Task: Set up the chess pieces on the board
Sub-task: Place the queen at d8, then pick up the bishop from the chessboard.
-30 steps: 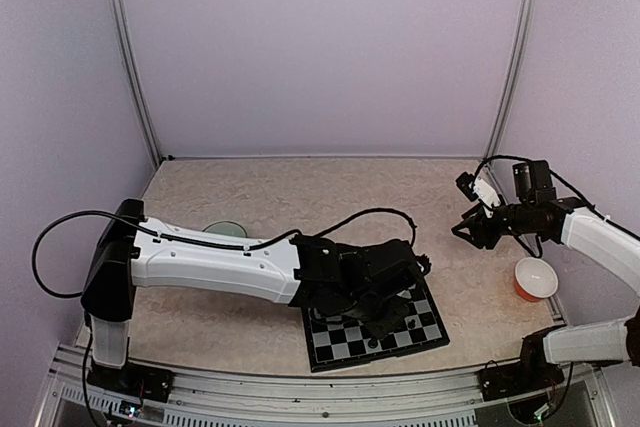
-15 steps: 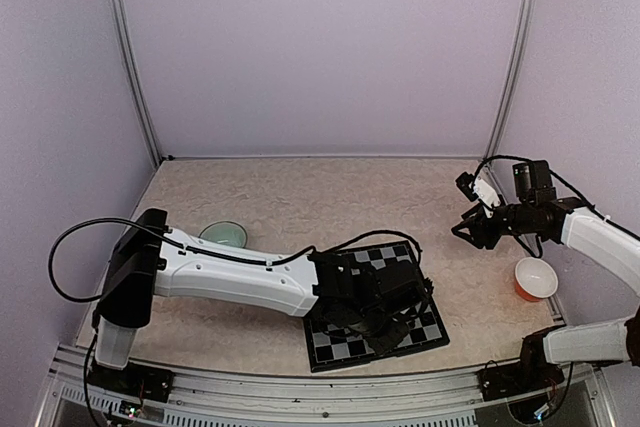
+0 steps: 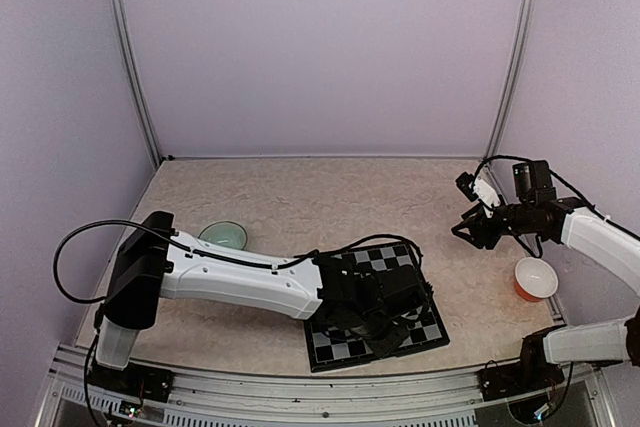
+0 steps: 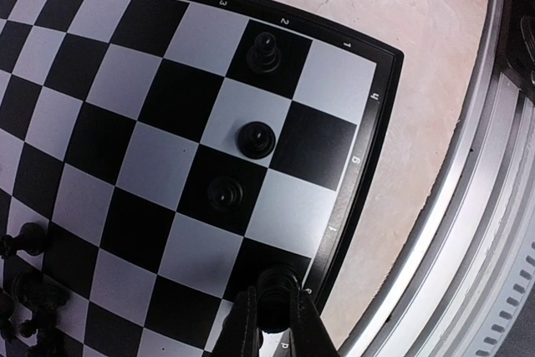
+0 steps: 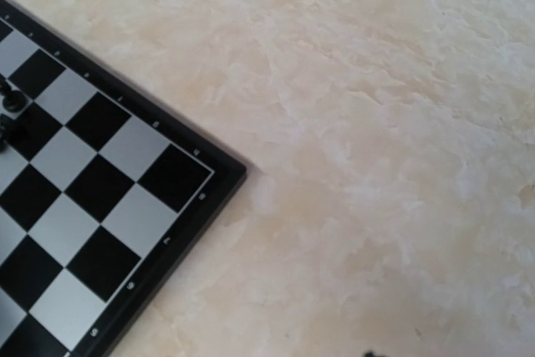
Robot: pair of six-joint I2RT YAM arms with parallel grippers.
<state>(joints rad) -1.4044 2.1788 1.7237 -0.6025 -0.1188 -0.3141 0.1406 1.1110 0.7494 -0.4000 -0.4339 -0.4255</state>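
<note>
The base of the black chess piece is low over the dark square, just inside the board's border. My left gripper should open now.
The board lies at the table's near edge, right of centre. My left gripper hangs low over its near right part. In the left wrist view the left gripper is shut on a black chess piece over a dark square by the board's border. Three more black pieces stand in a line on nearby squares, and several others cluster at the lower left. My right gripper hovers off the board to the right. Its fingers do not show in the right wrist view, which sees a board corner.
A pale green bowl sits left of the board, behind the left arm. An orange cup stands at the right edge under the right arm. The metal table rail runs just past the board's near edge.
The left arm has swung rightward, uncovering the green bowl, and its gripper has come down lower over the board's near right part. The right arm has not moved.
</note>
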